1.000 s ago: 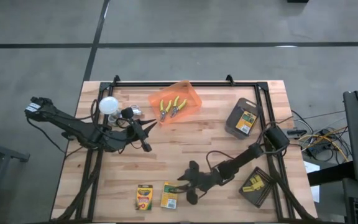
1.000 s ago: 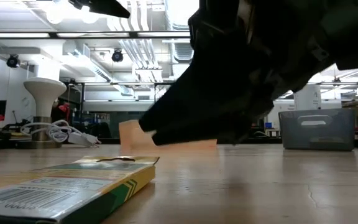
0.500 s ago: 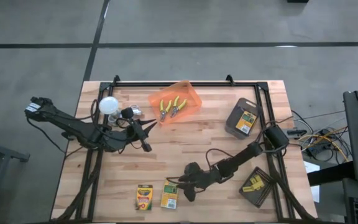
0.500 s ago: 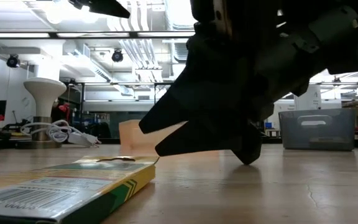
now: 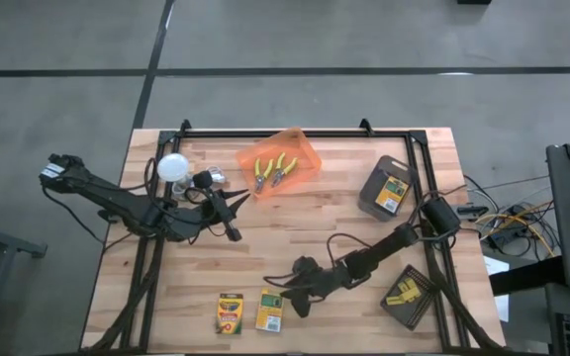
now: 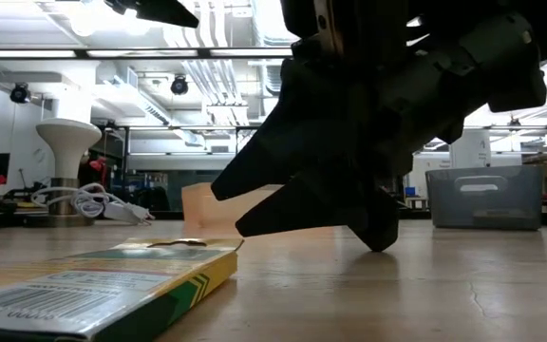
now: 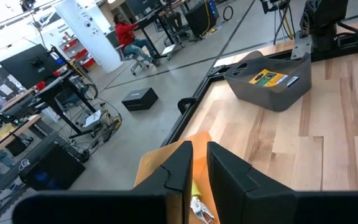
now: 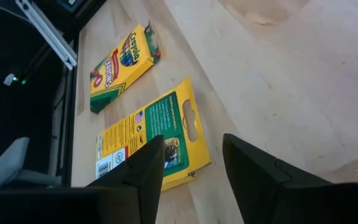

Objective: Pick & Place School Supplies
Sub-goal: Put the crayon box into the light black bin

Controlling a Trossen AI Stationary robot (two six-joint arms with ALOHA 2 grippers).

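Observation:
My right gripper should lower about 1 cm next, before closing on the box: the back-up crayon box [image 8: 145,137] lies mostly beyond that gripper's fingers at its near corner [image 8: 202,160].
Two flat yellow-and-green crayon boxes lie side by side near the table's front edge, one [image 5: 230,313] face up and the other [image 5: 269,311] back up. My right gripper [image 5: 287,294] stands open, low over the table, just right of the back-up box [image 8: 151,140]. Its fingers point slantwise down toward the box and stop short of it, with nothing between them. A third crayon box [image 5: 394,190] lies in a grey bin. Two yellow-handled pliers [image 5: 275,170] lie in the orange bin. My left gripper [image 5: 231,213] waits at the table's left, held above it, fingers a narrow gap apart with nothing between.
The orange bin [image 5: 280,161] stands at the back centre and the grey bin [image 5: 374,183] at the back right. A black tray [image 5: 407,297] with yellow blocks sits at the front right. A white lamp [image 5: 173,166] with a cable lies at the back left.
My right gripper has rolled about its own pointing line and edged a little toward the back-up crayon box, staying low over the table. The boxes have not moved.

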